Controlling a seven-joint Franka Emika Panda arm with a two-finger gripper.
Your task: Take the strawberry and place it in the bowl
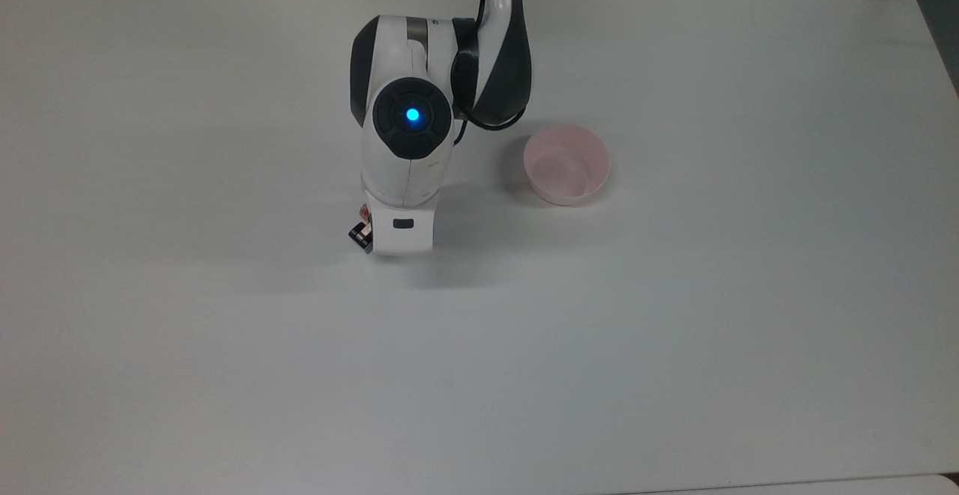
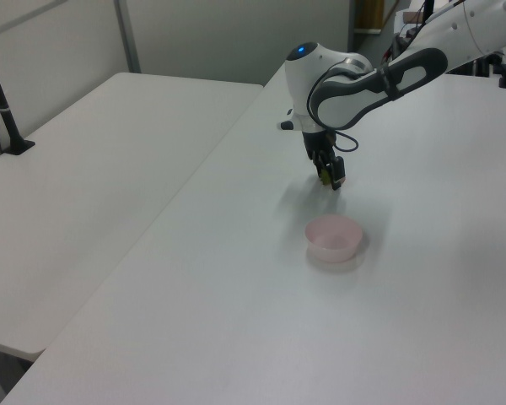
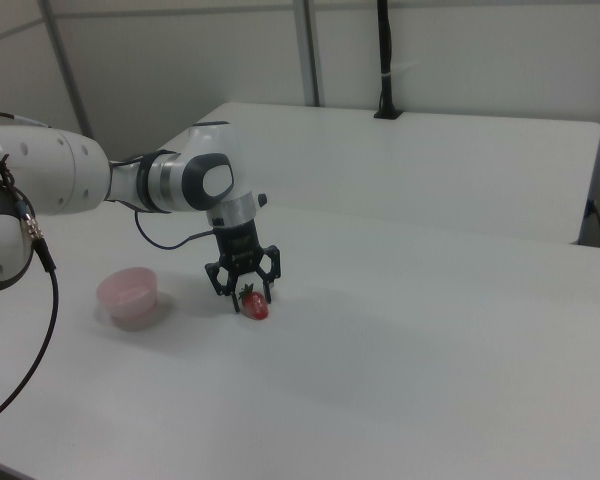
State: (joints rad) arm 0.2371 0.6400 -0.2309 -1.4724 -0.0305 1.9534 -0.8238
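Note:
The strawberry should go in the pale pink bowl (image 2: 331,251). My gripper should first grab the strawberry by its red body (image 2: 343,181).
The red strawberry (image 3: 255,306) with its green cap lies on the white table, left of the bowl in the top view. My gripper (image 3: 246,291) is down at the table, open, with a finger on either side of the strawberry and not closed on it. In the left view the strawberry (image 2: 338,178) peeks out between the black fingers of the gripper (image 2: 331,175). In the top view the white hand covers nearly all of the fruit, with one dark fingertip (image 1: 360,237) sticking out. The pale pink bowl (image 1: 569,197) stands empty and upright, also seen as bowl (image 2: 331,251) and bowl (image 3: 130,304).
The white table (image 1: 674,330) stretches wide around both objects. A second white table (image 2: 84,194) adjoins it on the left view's left, with a black post (image 2: 2,101) clamped to it. A black cable (image 3: 40,330) hangs from the arm in the right view.

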